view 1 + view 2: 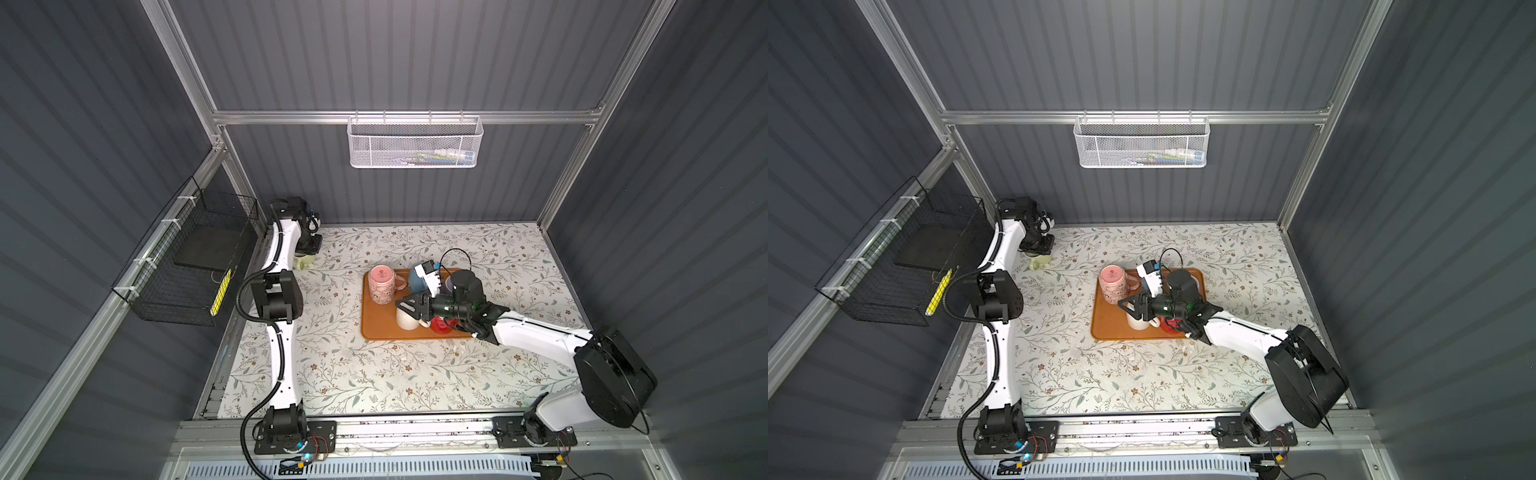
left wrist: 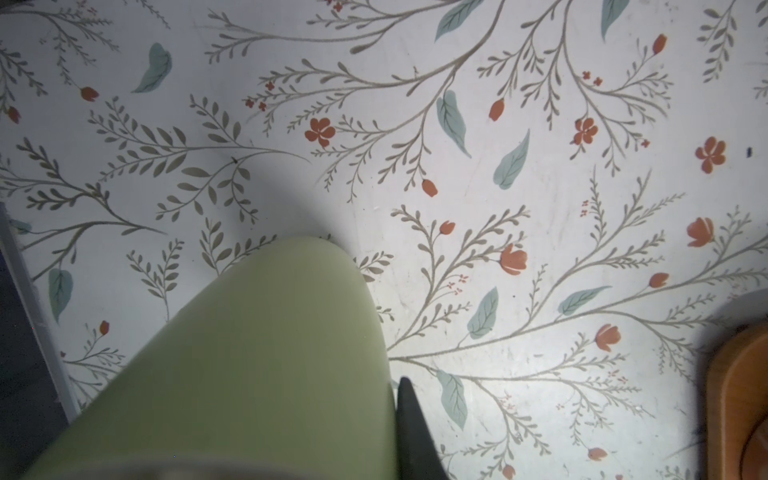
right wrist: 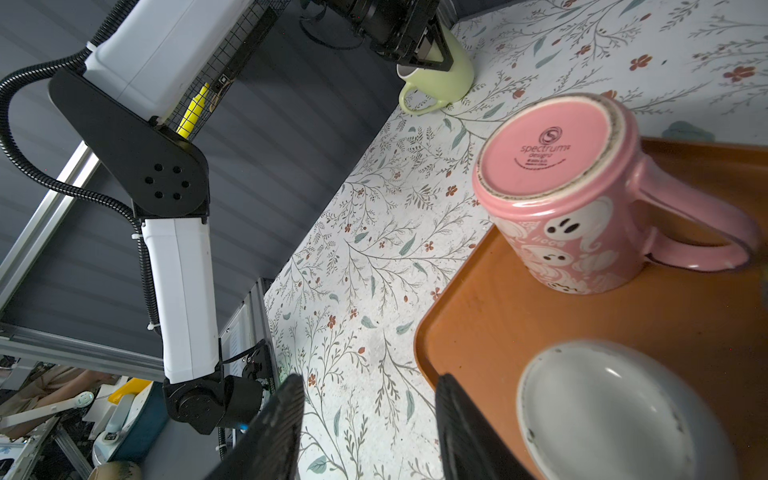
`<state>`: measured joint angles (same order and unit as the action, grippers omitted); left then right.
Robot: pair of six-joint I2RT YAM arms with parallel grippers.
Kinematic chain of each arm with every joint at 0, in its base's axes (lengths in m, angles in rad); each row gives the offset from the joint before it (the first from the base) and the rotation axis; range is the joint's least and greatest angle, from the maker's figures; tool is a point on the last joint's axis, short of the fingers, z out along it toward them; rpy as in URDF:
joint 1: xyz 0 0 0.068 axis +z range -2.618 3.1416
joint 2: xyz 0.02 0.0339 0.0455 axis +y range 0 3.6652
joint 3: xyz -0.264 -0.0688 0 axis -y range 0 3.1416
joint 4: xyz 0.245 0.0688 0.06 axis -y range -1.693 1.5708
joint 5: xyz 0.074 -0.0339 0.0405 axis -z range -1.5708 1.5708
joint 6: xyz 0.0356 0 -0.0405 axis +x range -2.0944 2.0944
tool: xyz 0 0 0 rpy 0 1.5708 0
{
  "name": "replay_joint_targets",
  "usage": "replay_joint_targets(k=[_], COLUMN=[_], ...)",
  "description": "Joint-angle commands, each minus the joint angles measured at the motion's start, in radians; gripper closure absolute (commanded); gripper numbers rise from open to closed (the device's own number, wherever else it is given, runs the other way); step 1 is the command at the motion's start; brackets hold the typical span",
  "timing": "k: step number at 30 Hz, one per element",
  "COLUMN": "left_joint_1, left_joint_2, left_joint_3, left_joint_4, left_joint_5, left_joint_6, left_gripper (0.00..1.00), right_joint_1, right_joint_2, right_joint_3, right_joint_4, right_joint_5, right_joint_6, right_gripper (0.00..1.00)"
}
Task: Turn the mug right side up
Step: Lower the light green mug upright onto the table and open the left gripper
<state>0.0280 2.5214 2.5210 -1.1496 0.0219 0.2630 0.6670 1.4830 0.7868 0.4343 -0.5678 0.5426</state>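
My left gripper opens now, since the pale green mug's [image 1: 303, 261] base is at the table, so it would land rim up.
A pale green mug [image 1: 303, 261] [image 3: 451, 79] stands on the table at the back left, rim up. My left gripper [image 3: 432, 54] is shut on its rim wall; the left wrist view shows the mug's side [image 2: 257, 353] against one dark finger [image 2: 413, 428]. A pink ghost-print mug [image 1: 382, 284] [image 3: 573, 216] sits base up on the orange tray [image 1: 374, 328] [image 3: 540, 316]. Just in front of it a white mug [image 1: 406, 320] [image 3: 602, 407] also shows its base. My right gripper [image 1: 405, 305] [image 3: 368, 380] hovers open at the tray's left edge, nothing between its fingers.
A blue mug [image 1: 415, 280] and a red object [image 1: 440, 326] sit on the tray, partly hidden under my right arm. A black wire basket [image 1: 187, 270] hangs on the left wall and a white mesh basket [image 1: 415, 143] on the back rail.
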Motion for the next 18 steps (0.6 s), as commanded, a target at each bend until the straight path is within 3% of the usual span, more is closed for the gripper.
replay_joint_targets(k=[1, 10, 18], left_joint_1=[0.006, 0.006, 0.004], left_joint_2=[-0.015, -0.027, -0.049], left_joint_3=[-0.014, -0.012, -0.011], left_joint_4=[0.008, 0.014, 0.023], left_joint_5=[0.000, 0.000, 0.008], left_joint_6=[0.027, 0.025, 0.025], left_gripper=[0.95, 0.78, 0.73], right_joint_1=[0.006, 0.010, 0.011], right_joint_2=[0.015, 0.016, 0.021], right_joint_3=[0.023, 0.020, 0.020], right_joint_4=[0.017, 0.024, 0.027], right_joint_5=[0.005, 0.005, 0.005], right_joint_6=[0.008, 0.010, 0.011], right_gripper=[0.47, 0.47, 0.47])
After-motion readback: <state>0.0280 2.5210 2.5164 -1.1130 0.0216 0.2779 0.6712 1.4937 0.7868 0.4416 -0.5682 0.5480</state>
